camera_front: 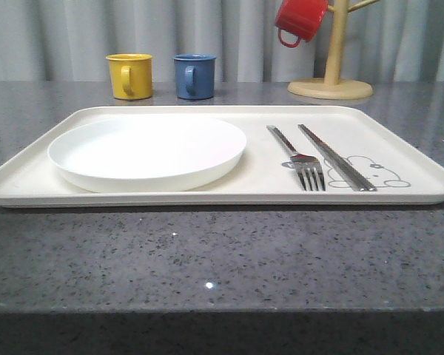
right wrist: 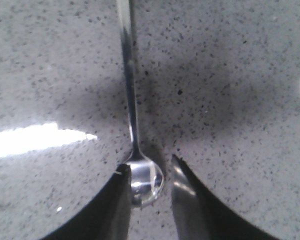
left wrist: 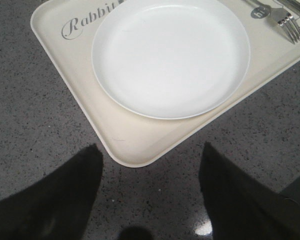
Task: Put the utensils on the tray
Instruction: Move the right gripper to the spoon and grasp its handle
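My right gripper has its fingers over the spoon's bowl (right wrist: 146, 179) in the right wrist view, short of the handle. It should lower about 5 cm and move about 3 cm toward the spoon's thin handle (right wrist: 132, 110) before it closes.
The cream tray (camera_front: 207, 198) lies across the table with a fork (camera_front: 300, 159) and a pair of chopsticks (camera_front: 337, 159) side by side on its right part. In the right wrist view the spoon (right wrist: 131, 95) lies on the speckled table off the tray, its bowl below the fingers of my right gripper (right wrist: 149, 164). The bowl touches neither finger and a gap shows between the fingertips, so the jaws are narrowly open. My left gripper (left wrist: 150, 146) hangs wide open over the table just off the tray's (left wrist: 135, 145) near left corner, holding nothing.
A round white plate (camera_front: 148, 148) fills the tray's left half. Behind the tray stand a yellow mug (camera_front: 129, 75) and a blue mug (camera_front: 194, 75). A red mug (camera_front: 300, 20) hangs on a wooden mug tree (camera_front: 331, 74) at the back right.
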